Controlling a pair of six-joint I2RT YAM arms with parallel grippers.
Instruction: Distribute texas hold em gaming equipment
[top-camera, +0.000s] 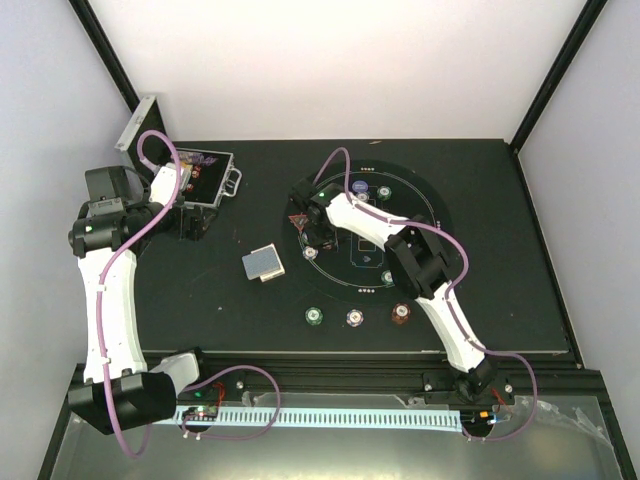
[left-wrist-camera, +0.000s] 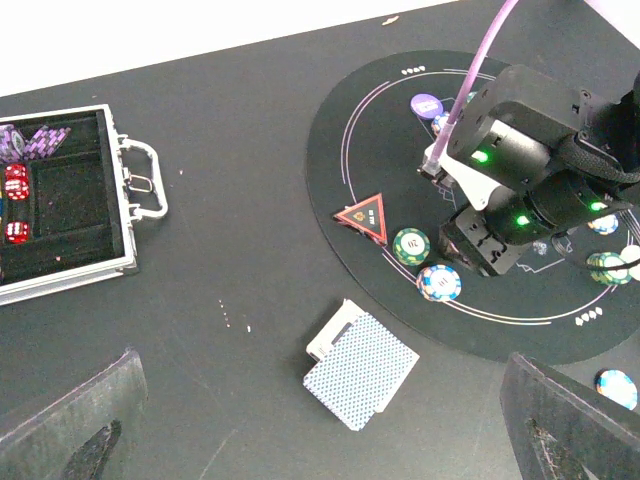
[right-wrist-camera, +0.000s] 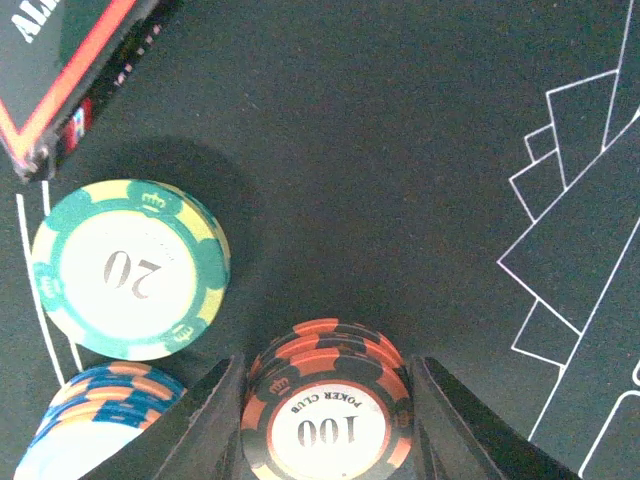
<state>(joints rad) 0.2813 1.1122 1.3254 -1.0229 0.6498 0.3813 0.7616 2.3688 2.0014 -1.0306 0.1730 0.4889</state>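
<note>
My right gripper should release the brown-red stack: it is low over flat, empty mat beside the green chip and would end on the mat.
A card deck with a grey-blue back (top-camera: 263, 263) lies on the table left of the round black mat (top-camera: 420, 300); it also shows in the left wrist view (left-wrist-camera: 360, 370). My right gripper (right-wrist-camera: 325, 372) is low over the mat's left side (top-camera: 312, 240), shut on a short stack of brown-red "100" chips (right-wrist-camera: 325, 410). A green "20" chip (right-wrist-camera: 130, 270) and a blue chip stack (right-wrist-camera: 95, 425) lie just left of it. My left gripper (left-wrist-camera: 320, 440) is open and empty, high above the table near the case (top-camera: 192, 222).
The open silver case (left-wrist-camera: 60, 200) with purple chips and red dice stands at the far left. A black-red triangular marker (left-wrist-camera: 362, 215) lies on the mat's left edge. Green (top-camera: 314, 316), white (top-camera: 355, 317) and brown-red (top-camera: 401, 313) chips sit along the mat's near edge, others at the far side (top-camera: 360, 186).
</note>
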